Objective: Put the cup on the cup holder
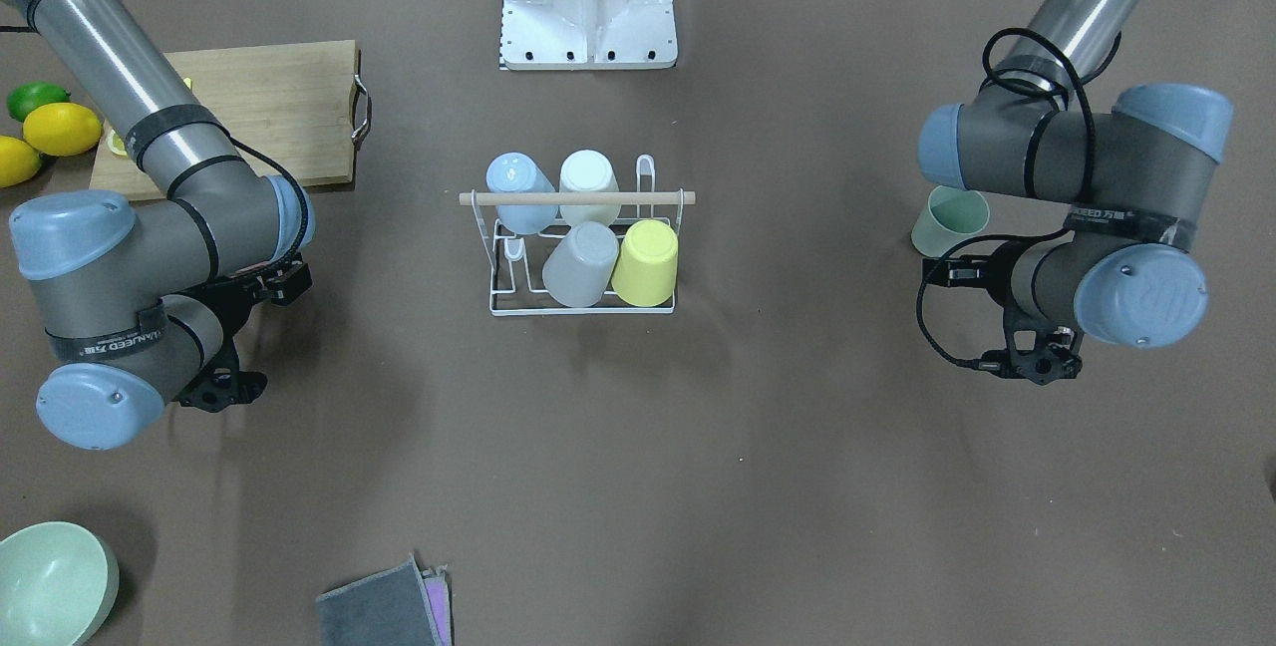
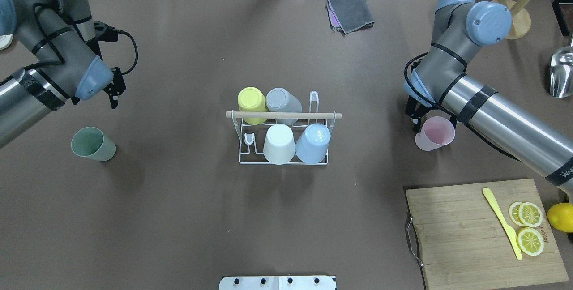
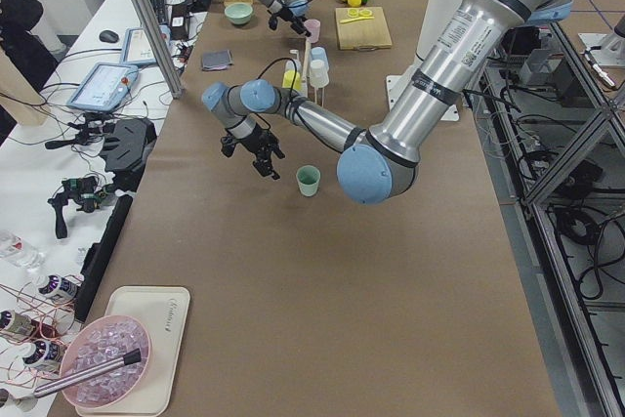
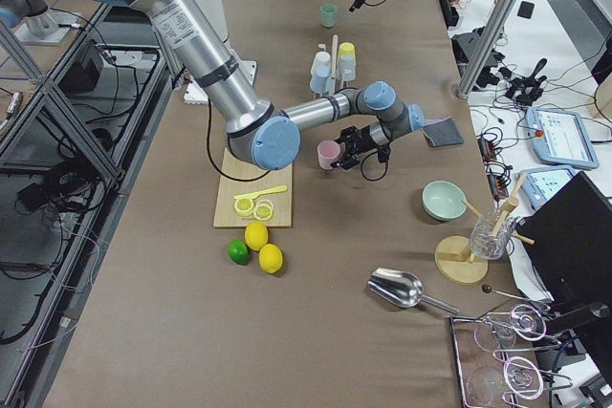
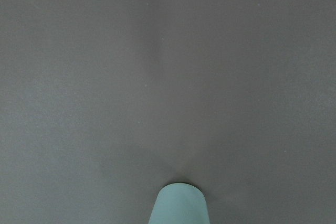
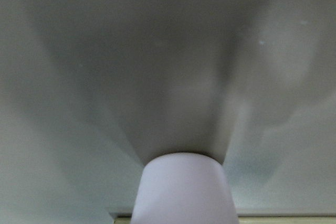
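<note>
The robot's left gripper should next grab the pale green cup by its body (image 1: 944,227), to set the cup onto a peg of the cup holder (image 1: 645,173).
The cup holder (image 2: 284,163), a white wire rack with a wooden rod handle (image 2: 284,115), stands mid-table and carries yellow, grey, white and blue cups upside down on its prongs. It also shows in the front view (image 1: 583,310). A pink cup (image 2: 435,134) stands upright on the table at the right and fills the bottom of the right wrist view (image 6: 184,187). My right gripper (image 2: 417,119) is right at the cup's far rim and looks open. A green cup (image 2: 93,143) stands upright at the left (image 5: 178,205). My left gripper (image 2: 115,96) hovers open and empty beyond it.
A wooden cutting board (image 2: 456,232) with lemon slices and a yellow knife lies near right, with a lemon (image 2: 562,217) beside it. A grey cloth (image 2: 351,12) lies at the far edge. A metal scoop (image 2: 562,73) and a wooden stand (image 2: 515,23) are far right. A green bowl (image 1: 50,581) stands in the far right corner.
</note>
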`<move>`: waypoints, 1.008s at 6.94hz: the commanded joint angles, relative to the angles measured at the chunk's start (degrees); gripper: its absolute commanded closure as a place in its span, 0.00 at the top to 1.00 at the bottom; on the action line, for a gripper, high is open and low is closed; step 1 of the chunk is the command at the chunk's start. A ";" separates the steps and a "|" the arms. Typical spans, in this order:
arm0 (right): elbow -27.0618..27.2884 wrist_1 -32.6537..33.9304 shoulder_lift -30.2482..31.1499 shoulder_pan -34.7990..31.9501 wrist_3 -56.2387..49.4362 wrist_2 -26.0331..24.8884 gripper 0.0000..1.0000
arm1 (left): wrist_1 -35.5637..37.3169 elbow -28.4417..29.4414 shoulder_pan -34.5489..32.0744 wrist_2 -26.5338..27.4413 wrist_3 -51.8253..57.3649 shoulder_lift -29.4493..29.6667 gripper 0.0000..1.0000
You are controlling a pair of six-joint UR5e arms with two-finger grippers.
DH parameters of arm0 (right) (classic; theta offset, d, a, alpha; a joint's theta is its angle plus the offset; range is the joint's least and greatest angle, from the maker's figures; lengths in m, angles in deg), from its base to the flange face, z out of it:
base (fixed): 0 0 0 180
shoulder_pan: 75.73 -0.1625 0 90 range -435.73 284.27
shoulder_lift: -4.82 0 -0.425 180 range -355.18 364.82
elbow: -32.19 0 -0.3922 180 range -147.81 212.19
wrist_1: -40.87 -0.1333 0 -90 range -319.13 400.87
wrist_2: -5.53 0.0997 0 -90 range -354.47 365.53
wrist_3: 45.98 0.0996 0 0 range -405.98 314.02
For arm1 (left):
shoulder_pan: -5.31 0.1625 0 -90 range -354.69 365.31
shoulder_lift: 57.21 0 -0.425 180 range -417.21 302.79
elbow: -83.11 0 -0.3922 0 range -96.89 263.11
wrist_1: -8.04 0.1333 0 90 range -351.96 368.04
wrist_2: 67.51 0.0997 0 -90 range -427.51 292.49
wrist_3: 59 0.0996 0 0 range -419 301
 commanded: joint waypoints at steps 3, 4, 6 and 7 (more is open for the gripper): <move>-1.06 -0.06 0.28 1.08 -0.36 -0.14 0.91 | 0.01 0.30 4.09 0.10 1.00 -3.34 0.98; -1.06 -0.06 0.28 1.17 -0.37 -0.14 0.89 | 0.01 0.30 4.71 0.01 1.00 -3.34 0.98; -1.14 0.03 0.28 1.17 -0.28 -0.05 0.56 | -0.07 0.48 6.38 -0.08 1.00 -4.22 0.98; -1.06 0.03 0.19 0.04 -0.28 0.12 0.42 | -0.08 0.48 7.34 -0.08 1.00 -5.09 0.97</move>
